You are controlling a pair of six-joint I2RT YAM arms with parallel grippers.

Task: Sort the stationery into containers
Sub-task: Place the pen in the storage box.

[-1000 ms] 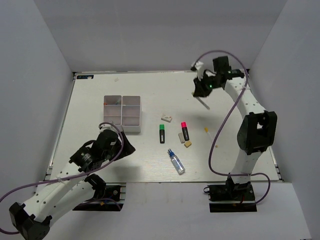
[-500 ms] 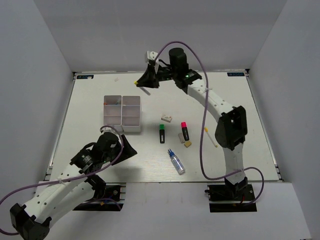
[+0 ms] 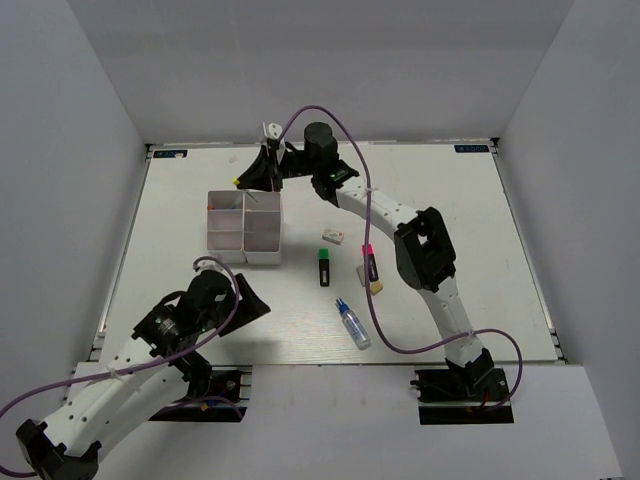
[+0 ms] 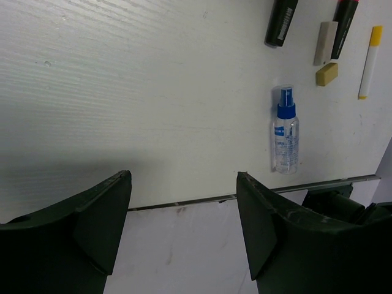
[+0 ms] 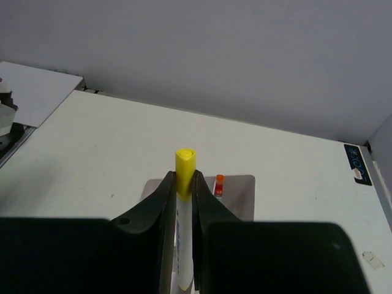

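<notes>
The pen is still too high above the organizer box and would drop short now, so my right gripper should lower the pen about 5 cm and move it about 3 cm outward before letting go.
My right gripper (image 3: 258, 172) is shut on a yellow-tipped white pen (image 3: 240, 181) and holds it above the far edge of the white organizer box (image 3: 262, 240). In the right wrist view the pen (image 5: 185, 160) stands between the shut fingers, and the box (image 5: 240, 195) lies below with an orange-capped item (image 5: 218, 184) in it. My left gripper (image 3: 250, 302) is open and empty, near the table's front. On the table lie a green-capped highlighter (image 3: 323, 267), a red-capped highlighter (image 3: 369, 262), a blue-capped spray bottle (image 3: 352, 324), a tan eraser (image 3: 377, 287) and a white eraser (image 3: 334, 236).
The left wrist view shows the spray bottle (image 4: 285, 130), two highlighters (image 4: 280, 21), a tan eraser (image 4: 326, 73), a pale eraser (image 4: 324, 43) and another yellow-tipped pen (image 4: 369, 61). The right arm (image 3: 400, 225) stretches across the table's back. Grey walls enclose the table.
My right arm has swung from the far right across the back to above the box, carrying the yellow-tipped pen. The left arm has shifted slightly toward the front.
</notes>
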